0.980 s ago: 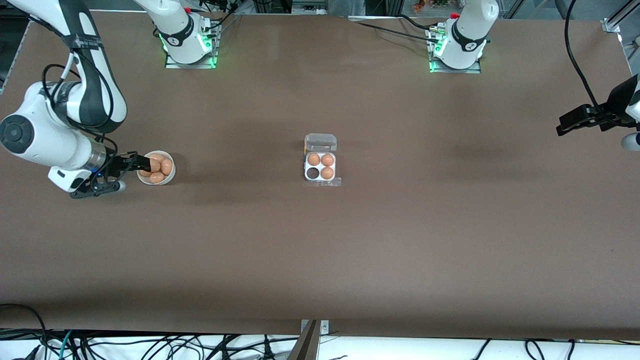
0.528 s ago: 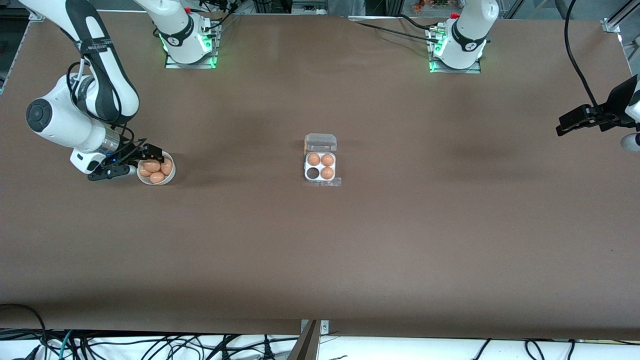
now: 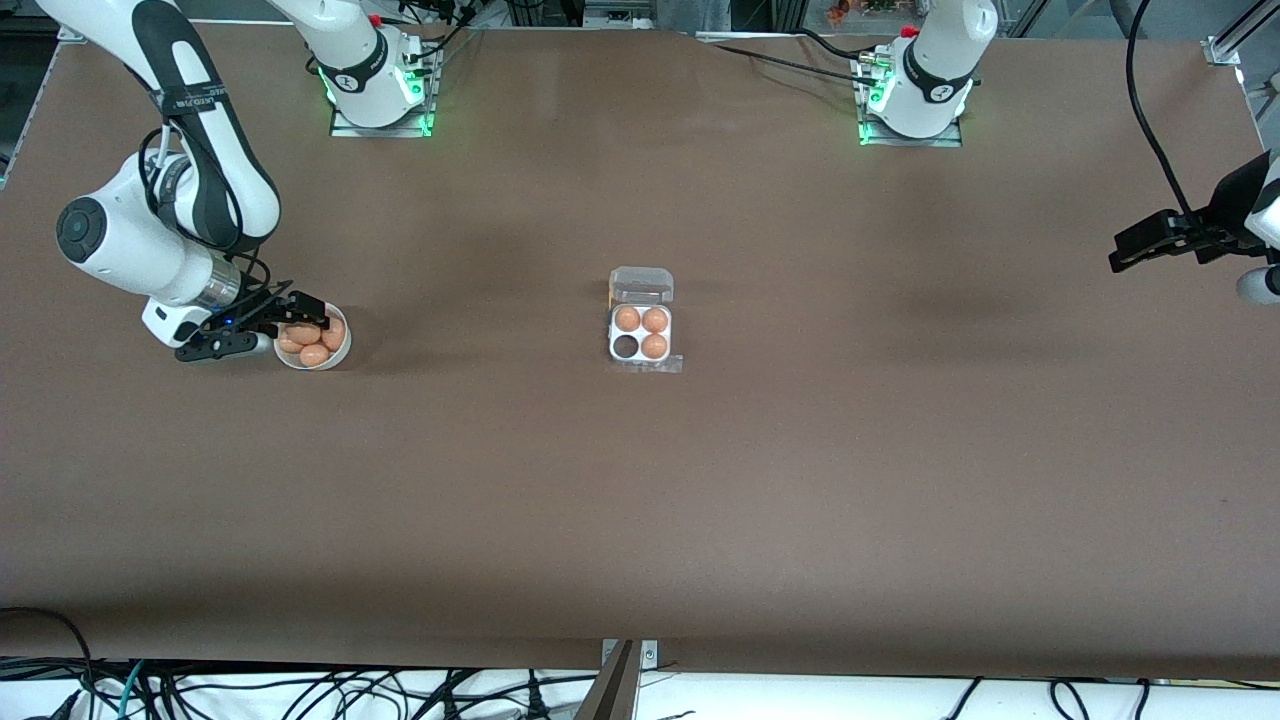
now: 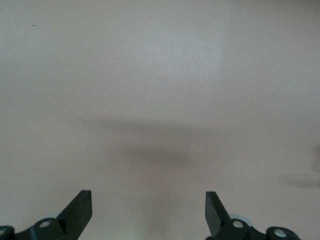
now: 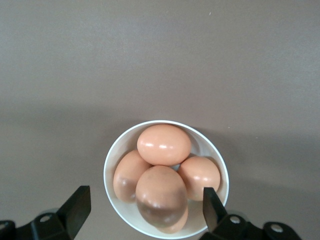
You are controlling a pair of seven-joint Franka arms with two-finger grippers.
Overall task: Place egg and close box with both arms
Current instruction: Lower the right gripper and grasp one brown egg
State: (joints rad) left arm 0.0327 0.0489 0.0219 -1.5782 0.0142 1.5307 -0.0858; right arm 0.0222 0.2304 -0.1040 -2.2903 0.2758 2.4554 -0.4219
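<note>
I should close my right gripper on the nearest egg (image 5: pixel 161 195) in the white bowl now. My fingers are on either side of the egg, so they would hold it.
The egg (image 5: pixel 161 196) I take as the task's own lies on top of several alike tan-brown eggs in a round white bowl (image 5: pixel 107 170) toward the right arm's end of the table. My right gripper (image 5: pixel 145 209) hangs open just over that bowl (image 3: pixel 338 355), one finger on either side of this egg and neither touching it. The box (image 3: pixel 641 335) sits mid-table with its clear lid (image 3: pixel 641 285) folded back. Three cells hold eggs and one cell (image 3: pixel 627 346) is bare. My left gripper (image 3: pixel 1130 252) waits open above the table's edge at the left arm's end, holding nothing.
The left wrist view holds only bare brown tabletop (image 4: pixel 160 100) under the open left gripper (image 4: pixel 147 207). Both arm bases (image 3: pixel 375 80) stand along the table's edge farthest from the front camera. Cables (image 3: pixel 300 690) lie along the edge nearest it.
The right arm has swung its wrist in over the bowl, so the gripper now stands more squarely above the eggs. The left arm has hardly moved.
</note>
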